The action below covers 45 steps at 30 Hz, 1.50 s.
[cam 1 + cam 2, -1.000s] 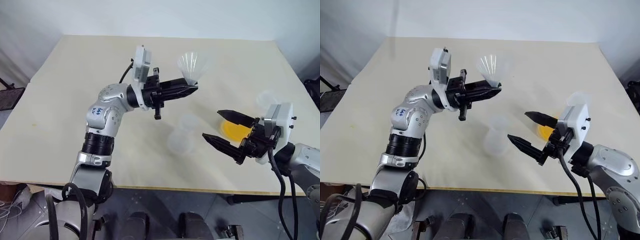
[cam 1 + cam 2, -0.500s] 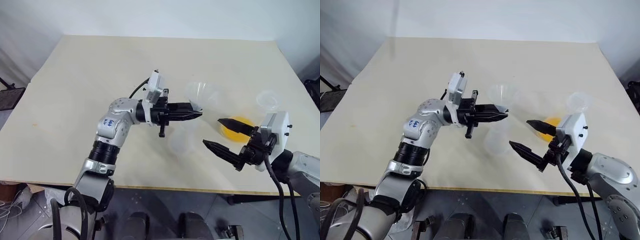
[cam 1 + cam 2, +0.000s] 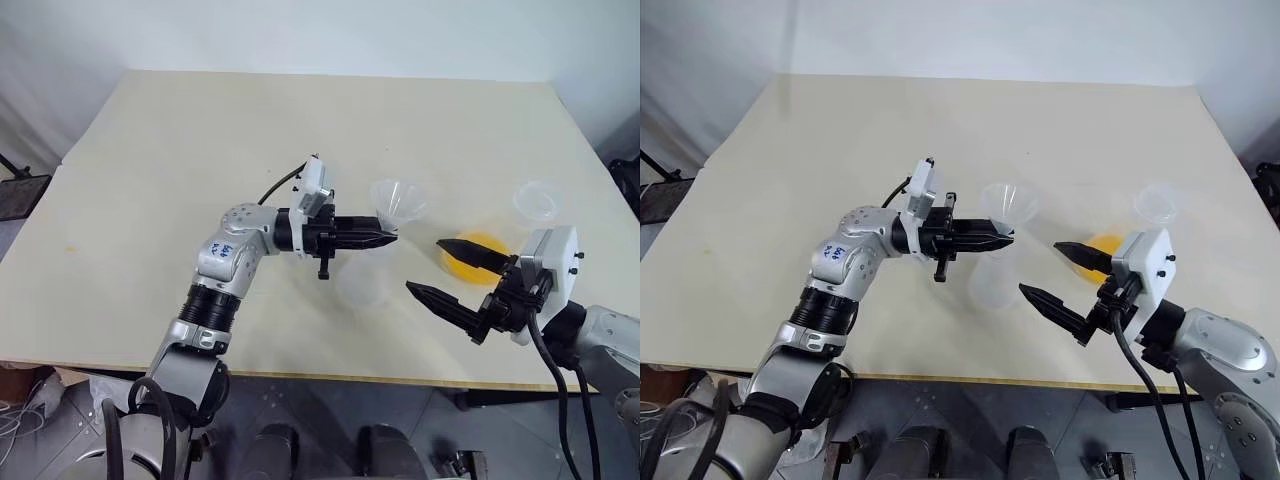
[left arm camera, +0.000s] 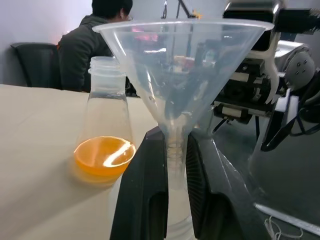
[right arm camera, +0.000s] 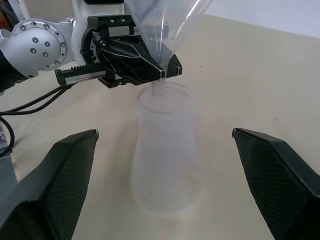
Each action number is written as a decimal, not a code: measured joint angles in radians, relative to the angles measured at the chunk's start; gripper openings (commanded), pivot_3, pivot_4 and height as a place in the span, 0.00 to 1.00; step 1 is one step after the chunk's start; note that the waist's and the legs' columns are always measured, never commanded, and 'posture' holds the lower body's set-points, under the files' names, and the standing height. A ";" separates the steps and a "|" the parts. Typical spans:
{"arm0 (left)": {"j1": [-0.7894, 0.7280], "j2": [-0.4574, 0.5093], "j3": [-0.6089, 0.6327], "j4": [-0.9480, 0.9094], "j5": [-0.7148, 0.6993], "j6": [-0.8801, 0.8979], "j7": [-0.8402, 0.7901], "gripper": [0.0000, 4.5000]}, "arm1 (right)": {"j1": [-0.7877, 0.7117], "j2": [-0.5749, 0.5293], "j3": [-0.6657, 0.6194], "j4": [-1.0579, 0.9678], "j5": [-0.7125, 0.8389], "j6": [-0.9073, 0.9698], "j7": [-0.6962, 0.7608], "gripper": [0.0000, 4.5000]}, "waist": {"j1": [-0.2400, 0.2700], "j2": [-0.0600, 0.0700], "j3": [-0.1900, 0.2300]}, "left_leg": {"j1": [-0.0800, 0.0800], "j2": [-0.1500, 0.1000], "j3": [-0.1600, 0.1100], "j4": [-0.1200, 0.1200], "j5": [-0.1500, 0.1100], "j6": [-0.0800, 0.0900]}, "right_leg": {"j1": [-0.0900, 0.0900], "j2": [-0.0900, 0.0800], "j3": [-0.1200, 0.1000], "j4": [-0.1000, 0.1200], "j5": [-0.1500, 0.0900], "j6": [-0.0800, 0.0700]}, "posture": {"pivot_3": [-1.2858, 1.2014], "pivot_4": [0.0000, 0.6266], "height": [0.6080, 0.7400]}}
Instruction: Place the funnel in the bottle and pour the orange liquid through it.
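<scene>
The funnel's stem (image 4: 176, 155) reaches down into the clear bottle in the left wrist view, so the funnel would stay there. I should open my left gripper.
My left gripper (image 3: 388, 237) is shut on the short stem of the clear funnel (image 3: 398, 199), whose wide cone stands upright. The stem's tip sits at the mouth of the small clear bottle (image 5: 164, 150), which stands on the table directly below. In the left wrist view the black fingers (image 4: 146, 190) clamp the stem under the funnel (image 4: 180, 65). The orange liquid (image 3: 475, 252) lies shallow in a larger flask (image 4: 104, 125) to the right. My right gripper (image 3: 424, 265) hangs open between bottle and flask, holding nothing.
The beige table (image 3: 180, 150) stretches wide behind and to the left of the arms. The larger flask's round mouth (image 3: 538, 200) rises near the right edge. A person (image 4: 92, 45) sits beyond the table in the left wrist view.
My left gripper has come down with the funnel, bringing the stem from well above the table to the bottle's mouth. The right gripper has stayed open and nearly still.
</scene>
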<state>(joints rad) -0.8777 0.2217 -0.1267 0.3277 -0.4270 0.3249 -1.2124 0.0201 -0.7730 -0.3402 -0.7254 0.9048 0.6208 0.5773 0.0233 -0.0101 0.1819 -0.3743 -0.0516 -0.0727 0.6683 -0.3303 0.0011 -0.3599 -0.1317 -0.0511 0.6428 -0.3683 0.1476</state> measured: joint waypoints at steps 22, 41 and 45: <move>-0.015 0.029 -0.009 0.001 0.015 0.015 -0.021 0.86 | 0.006 -0.010 -0.020 0.000 -0.022 -0.003 0.002 1.00 | -0.001 0.000 0.000 | 0.000 0.000 0.000 0.000 0.000 0.000 | 0.000 0.000 0.000 0.000 0.000 0.000 | 0.52 0.24 1.00; -0.006 0.204 0.003 -0.105 -0.018 0.099 -0.124 1.00 | -0.015 -0.050 -0.033 0.062 -0.070 -0.011 0.070 1.00 | -0.004 0.000 0.000 | 0.000 0.000 0.000 -0.001 0.000 0.000 | 0.000 0.000 0.000 0.000 0.000 0.000 | 0.52 0.24 1.00; 0.027 0.242 0.059 -0.133 -0.041 0.098 -0.132 1.00 | 0.000 -0.062 -0.073 0.065 -0.083 -0.011 0.086 1.00 | -0.002 0.000 0.000 | 0.000 0.001 0.000 0.000 0.000 0.000 | 0.000 0.000 0.000 0.000 0.000 0.000 | 0.52 0.24 1.00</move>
<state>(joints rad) -0.8502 0.4640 -0.0673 0.1947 -0.4682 0.4233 -1.3439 0.0196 -0.8353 -0.4137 -0.6608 0.8214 0.6098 0.6634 0.0209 -0.0100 0.1819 -0.3742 -0.0509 -0.0731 0.6681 -0.3304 0.0012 -0.3599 -0.1317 -0.0507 0.6427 -0.3684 0.1476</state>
